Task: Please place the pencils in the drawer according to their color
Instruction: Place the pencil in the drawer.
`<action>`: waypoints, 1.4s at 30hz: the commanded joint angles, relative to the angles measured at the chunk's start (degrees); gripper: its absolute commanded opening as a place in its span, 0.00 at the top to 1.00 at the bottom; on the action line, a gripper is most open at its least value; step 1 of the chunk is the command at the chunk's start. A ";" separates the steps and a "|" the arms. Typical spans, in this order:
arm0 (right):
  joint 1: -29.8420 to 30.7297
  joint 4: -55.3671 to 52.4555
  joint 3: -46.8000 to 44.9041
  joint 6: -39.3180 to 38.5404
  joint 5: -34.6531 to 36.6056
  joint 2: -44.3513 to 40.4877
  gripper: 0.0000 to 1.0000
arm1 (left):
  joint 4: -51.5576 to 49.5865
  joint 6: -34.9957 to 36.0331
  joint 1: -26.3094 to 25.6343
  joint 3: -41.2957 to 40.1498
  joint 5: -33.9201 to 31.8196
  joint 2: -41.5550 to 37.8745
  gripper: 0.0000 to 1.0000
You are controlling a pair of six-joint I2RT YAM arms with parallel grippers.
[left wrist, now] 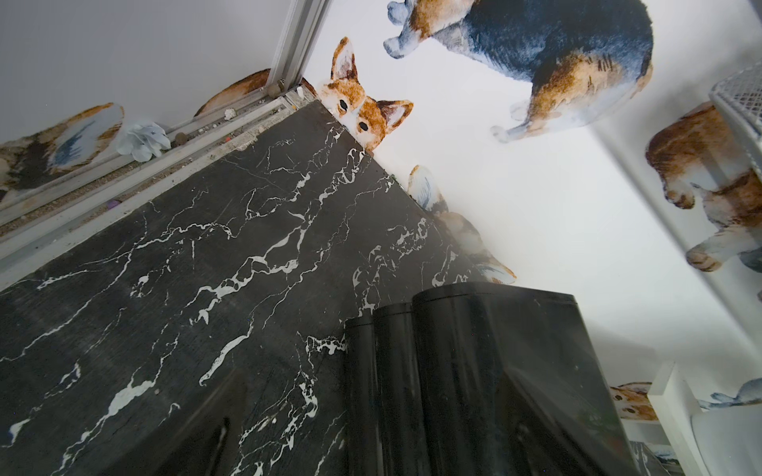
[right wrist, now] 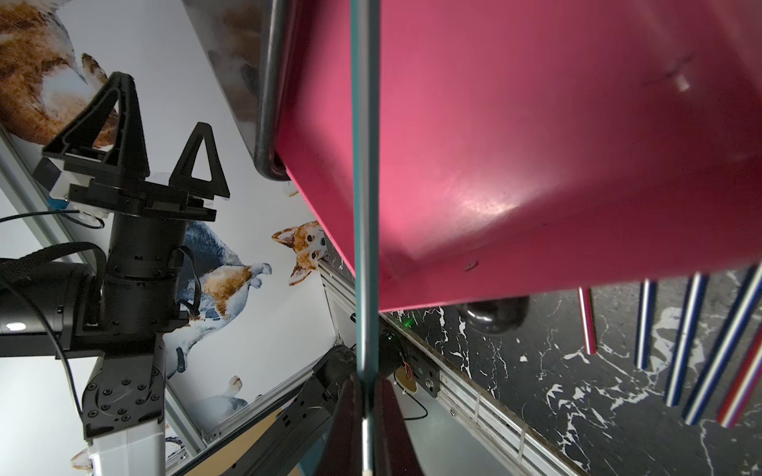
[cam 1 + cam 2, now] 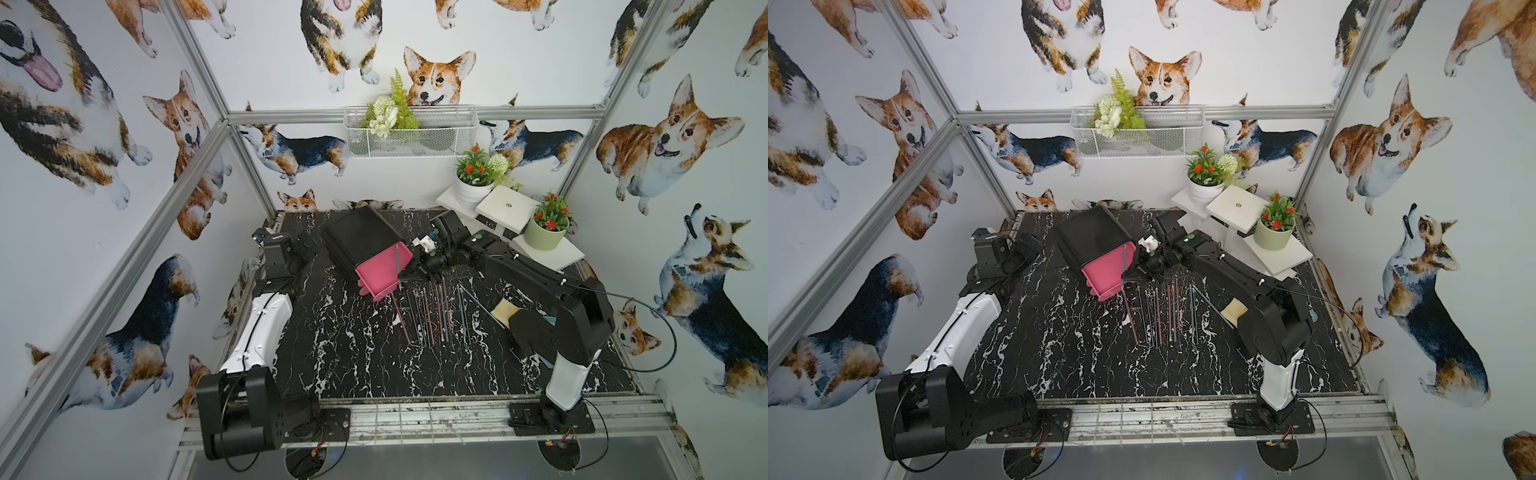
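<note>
The teal pencil's gripped end reaches past the tray's rim and would catch on it if opened now, so my right gripper should move about 4 cm outward and about 2 cm down first, then let go of the pencil.
The drawer cabinet (image 3: 353,237) is black and stands at the back of the table, with one pink drawer tray (image 3: 380,272) pulled out toward the front. My right gripper (image 2: 365,383) is shut on a teal pencil (image 2: 365,206). That pencil reaches out over the tray's right side, seen in both top views (image 3: 1125,262). Several pink, teal and dark pencils (image 3: 436,307) lie side by side on the marble table just right of the tray. My left gripper (image 2: 161,103) stands open and empty at the back left, beside the cabinet.
Two potted plants (image 3: 473,183) (image 3: 546,232) sit on white stepped shelves at the back right. A wire basket (image 3: 409,131) hangs on the back wall. A yellowish pad (image 3: 505,311) lies under the right arm. The drawer's black knob (image 2: 492,313) pokes out below the tray.
</note>
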 commanded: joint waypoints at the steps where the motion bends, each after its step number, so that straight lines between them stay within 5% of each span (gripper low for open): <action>1: 0.14 -0.36 1.45 -1.04 1.42 1.24 1.00 | 1.65 0.72 0.15 0.22 -0.09 0.11 0.00; 29: 2.16 -2.58 14.23 -1.13 4.98 12.12 1.00 | 2.18 0.56 0.42 -0.39 -0.70 -0.06 0.00; 42: 2.64 -4.35 17.04 -2.54 6.23 12.46 0.92 | 2.18 0.91 0.42 -0.43 -1.06 -0.48 0.00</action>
